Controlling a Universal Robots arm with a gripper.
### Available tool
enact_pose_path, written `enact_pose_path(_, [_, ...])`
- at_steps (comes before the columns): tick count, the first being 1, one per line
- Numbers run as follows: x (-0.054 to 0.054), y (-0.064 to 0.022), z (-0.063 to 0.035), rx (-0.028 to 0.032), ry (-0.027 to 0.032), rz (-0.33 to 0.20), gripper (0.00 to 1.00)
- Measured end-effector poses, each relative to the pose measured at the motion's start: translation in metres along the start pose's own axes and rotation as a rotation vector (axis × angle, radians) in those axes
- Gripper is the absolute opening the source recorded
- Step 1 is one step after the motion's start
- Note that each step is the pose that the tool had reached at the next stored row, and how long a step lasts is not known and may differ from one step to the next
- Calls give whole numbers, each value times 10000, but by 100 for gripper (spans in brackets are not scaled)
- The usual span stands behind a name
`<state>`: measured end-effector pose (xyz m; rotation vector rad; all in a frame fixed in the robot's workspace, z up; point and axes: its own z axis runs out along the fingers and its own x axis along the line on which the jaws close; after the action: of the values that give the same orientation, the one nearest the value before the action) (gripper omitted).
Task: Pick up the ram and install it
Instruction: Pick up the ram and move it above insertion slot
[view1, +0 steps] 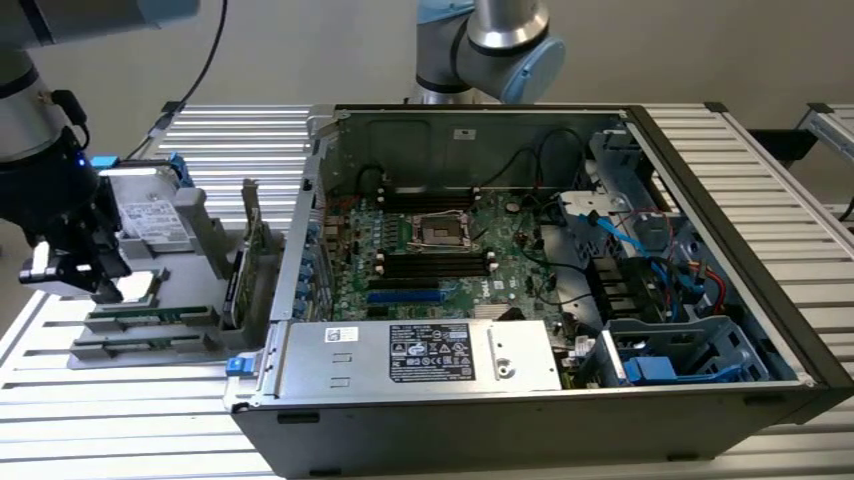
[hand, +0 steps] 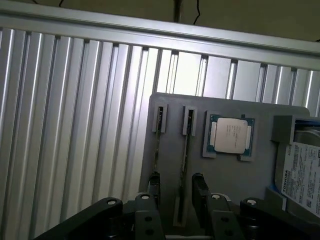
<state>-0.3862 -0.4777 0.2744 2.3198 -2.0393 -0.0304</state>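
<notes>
My gripper pinches the ram stick by the bare middle of its top edge next. The holder's grey blocks enclose both ends of the outer ram stick.
Two ram sticks stand on edge in slots of a grey holder. In the wrist view one ram stick runs down into the gap between my two black fingers, and the other ram stick lies beside the other finger. My gripper is open and holds nothing. In the exterior view the gripper hangs just above the holder's ram sticks at the exterior view's left, outside the open computer case. The motherboard's black memory slots lie inside the case.
The holder also carries a processor chip, a hard drive and an upright card. A power supply sits at the case's front, with cables and drive cages at its right. The ribbed metal table surrounds everything.
</notes>
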Motion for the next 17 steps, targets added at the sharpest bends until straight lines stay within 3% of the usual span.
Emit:
enact_pose_path(5, [51, -25, 92, 3, 6, -107, 39])
enact_pose_path(12, [140, -168, 214, 4, 6, -114, 39])
enact_pose_path(17, [203, -167, 305, 2, 6, -114, 39])
